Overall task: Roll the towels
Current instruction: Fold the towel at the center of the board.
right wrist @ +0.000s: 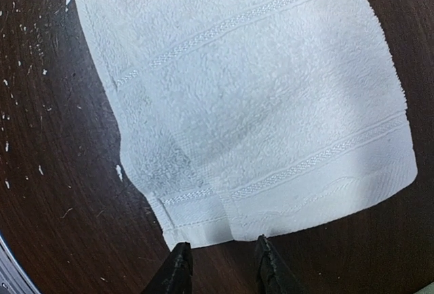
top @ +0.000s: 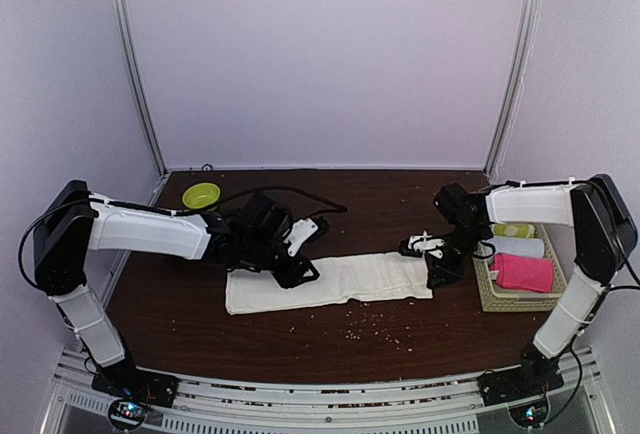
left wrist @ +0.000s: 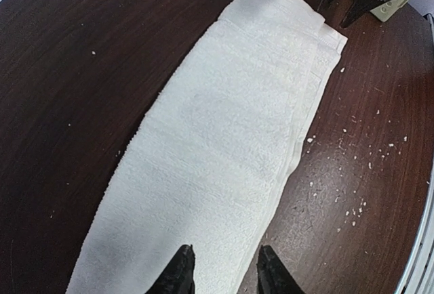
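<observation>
My right gripper is due to grab the cream towel's short-end hem (top: 430, 287) (right wrist: 225, 237) nearest the basket next, so that I can fold the towel lengthwise over itself for rolling.
The cream towel (top: 340, 280) lies flat on the dark table, folded into a long strip running left to right. My left gripper (top: 300, 272) is open, low over the strip's left part; in the left wrist view (left wrist: 224, 268) one fingertip is over the cloth (left wrist: 230, 138) and the other at its near long edge. My right gripper (top: 441, 275) is open at the strip's right short end; in the right wrist view (right wrist: 222, 265) its fingertips sit just off the plain white hem. The pink towel (top: 522, 272) lies folded in the basket.
A woven basket (top: 488, 294) at the right also holds a white towel roll (top: 520, 247) and a yellow-green roll (top: 512, 230). A green bowl (top: 201, 195) sits at the back left. A black cable (top: 300, 192) runs behind the left arm. Pale crumbs (top: 375, 324) dot the table in front of the towel.
</observation>
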Robot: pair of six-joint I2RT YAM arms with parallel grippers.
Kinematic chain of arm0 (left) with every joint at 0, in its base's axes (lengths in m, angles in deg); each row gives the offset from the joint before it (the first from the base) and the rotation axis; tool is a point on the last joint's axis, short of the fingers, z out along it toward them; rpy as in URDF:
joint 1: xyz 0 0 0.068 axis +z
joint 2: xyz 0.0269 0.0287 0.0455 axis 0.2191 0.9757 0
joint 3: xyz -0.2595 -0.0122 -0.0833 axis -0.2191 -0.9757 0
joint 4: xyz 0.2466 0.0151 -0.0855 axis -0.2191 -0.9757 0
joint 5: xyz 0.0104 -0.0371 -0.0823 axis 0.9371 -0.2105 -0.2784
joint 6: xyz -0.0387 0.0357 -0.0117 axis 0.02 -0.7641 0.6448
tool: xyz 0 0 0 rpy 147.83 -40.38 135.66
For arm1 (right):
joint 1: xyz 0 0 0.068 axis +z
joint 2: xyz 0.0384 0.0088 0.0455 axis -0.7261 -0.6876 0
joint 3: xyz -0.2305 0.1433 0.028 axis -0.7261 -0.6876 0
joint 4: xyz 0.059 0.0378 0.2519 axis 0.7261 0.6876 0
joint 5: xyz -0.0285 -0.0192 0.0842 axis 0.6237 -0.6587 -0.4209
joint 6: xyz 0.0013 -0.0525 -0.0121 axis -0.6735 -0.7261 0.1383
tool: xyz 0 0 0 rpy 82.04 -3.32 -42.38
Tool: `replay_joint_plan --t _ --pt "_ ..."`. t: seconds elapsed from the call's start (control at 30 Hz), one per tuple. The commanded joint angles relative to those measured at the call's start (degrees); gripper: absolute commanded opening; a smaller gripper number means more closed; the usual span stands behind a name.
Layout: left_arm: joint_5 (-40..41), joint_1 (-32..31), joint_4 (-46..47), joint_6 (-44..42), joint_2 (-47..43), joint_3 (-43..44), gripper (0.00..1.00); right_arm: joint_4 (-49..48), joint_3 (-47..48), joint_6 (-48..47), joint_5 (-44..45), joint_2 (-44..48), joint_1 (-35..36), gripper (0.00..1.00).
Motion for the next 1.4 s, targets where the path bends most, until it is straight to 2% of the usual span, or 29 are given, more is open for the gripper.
replay_joint_plan --t 0.0,0.3,0.63,0.9,0.97,1.13,1.37 --pt "-0.35 -0.24 2.91 0.95 -0.12 -0.96 0.33 -3.04 0.23 0.48 3.64 -1.41 0.91 0.33" --pt "1.75 -0.23 2.65 1.38 -0.74 -2.79 0.33 -4.38 1.42 4.13 5.87 -3.23 1.32 0.31" --pt "2.14 -0.23 3.11 1.65 -0.88 -4.32 0.33 -4.70 7.16 19.90 1.59 -5.26 -2.96 0.40" --pt "3.27 -0.23 3.53 1.75 -2.16 -6.16 0.33 -2.35 8.50 21.34 -2.13 -10.59 -3.08 0.43" --pt "3.70 -0.28 3.64 1.93 -2.20 -6.62 0.33 -1.86 8.63 21.40 -3.36 -11.72 -3.00 0.40" --pt "4.69 -0.16 3.87 2.40 -2.49 -7.31 0.33 -2.14 9.26 22.07 -3.60 -14.58 -3.05 0.15" --pt "8.34 0.23 3.82 3.42 -4.74 -9.13 0.33 0.33 16.40 23.22 -4.49 -11.48 -10.09 0.02"
